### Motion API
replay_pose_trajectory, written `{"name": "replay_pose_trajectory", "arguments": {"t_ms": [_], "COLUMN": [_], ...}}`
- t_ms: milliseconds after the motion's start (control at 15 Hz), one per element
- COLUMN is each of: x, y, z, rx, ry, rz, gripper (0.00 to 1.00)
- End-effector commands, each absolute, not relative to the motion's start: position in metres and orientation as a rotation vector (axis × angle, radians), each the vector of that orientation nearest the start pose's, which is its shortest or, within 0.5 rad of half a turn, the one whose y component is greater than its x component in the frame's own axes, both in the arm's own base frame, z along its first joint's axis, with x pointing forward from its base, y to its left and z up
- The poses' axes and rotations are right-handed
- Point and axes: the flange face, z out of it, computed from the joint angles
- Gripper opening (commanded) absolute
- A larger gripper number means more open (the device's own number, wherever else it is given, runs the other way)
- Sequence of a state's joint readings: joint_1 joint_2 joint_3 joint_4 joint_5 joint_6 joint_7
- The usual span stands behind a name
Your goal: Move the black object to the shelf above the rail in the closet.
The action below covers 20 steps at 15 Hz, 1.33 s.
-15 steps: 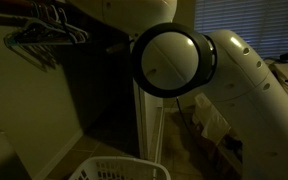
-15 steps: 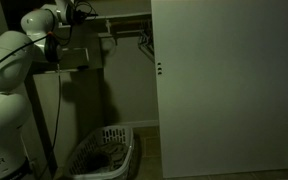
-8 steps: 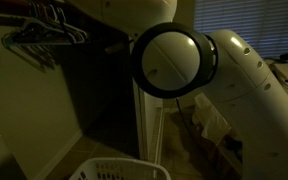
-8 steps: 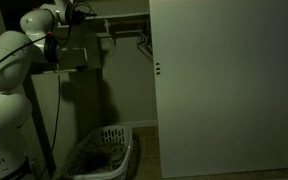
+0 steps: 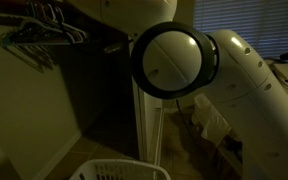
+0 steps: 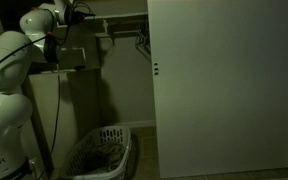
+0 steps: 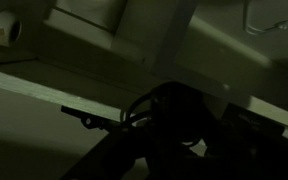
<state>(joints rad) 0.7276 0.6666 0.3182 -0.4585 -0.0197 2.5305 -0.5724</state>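
Note:
The black object is over the pale board, so it would stay on the shelf (image 6: 126, 16). It is time for my gripper to open.
The closet (image 6: 124, 85) is a dim recess beside a white door. Its shelf (image 6: 126, 16) runs across the top, with the rail (image 6: 124, 33) just under it. Pale wire hangers (image 6: 142, 42) hang on the rail and also show in an exterior view (image 5: 39, 35). My gripper (image 6: 80, 12) is raised to shelf height at the closet's left end. In the wrist view the black object (image 7: 174, 108) is a dark rounded mass with a loop. It sits between my jaws (image 7: 179, 128), which look shut on it. The picture is very dark.
A white lattice laundry basket (image 6: 102, 155) stands on the closet floor below my arm and shows in both exterior views (image 5: 119, 170). A large white door (image 6: 224, 90) covers the closet's right side. My arm's big joint (image 5: 169, 60) blocks much of one view.
My arm and gripper stay where they were. Both exterior pictures have shifted a few pixels sideways; nothing was taken or let go.

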Motion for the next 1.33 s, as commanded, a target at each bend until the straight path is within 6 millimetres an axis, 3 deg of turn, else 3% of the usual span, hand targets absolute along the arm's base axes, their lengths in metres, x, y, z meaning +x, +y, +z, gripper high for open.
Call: {"name": "replay_pose_trajectory", "arguments": {"t_ms": [0, 67, 133, 200, 533, 933, 1267], "x": [0.464, 0.463, 0.463, 0.462, 0.457, 0.435, 0.419], "y": [0.523, 0.523, 0.523, 0.524, 0.517, 0.511, 0.467], "z": [0.827, 0.827, 0.828, 0.827, 0.837, 0.861, 0.911], "rx": [-1.653, -1.652, -1.648, -1.653, -1.687, -1.695, -1.723], "ry": [-1.38, -1.377, -1.378, -1.379, -1.338, -1.344, -1.287], "rz": [-1.652, -1.647, -1.645, -1.64, -1.611, -1.593, -1.737], "gripper": [0.15, 0.15, 0.65, 0.67, 0.98, 1.0, 1.0]}}
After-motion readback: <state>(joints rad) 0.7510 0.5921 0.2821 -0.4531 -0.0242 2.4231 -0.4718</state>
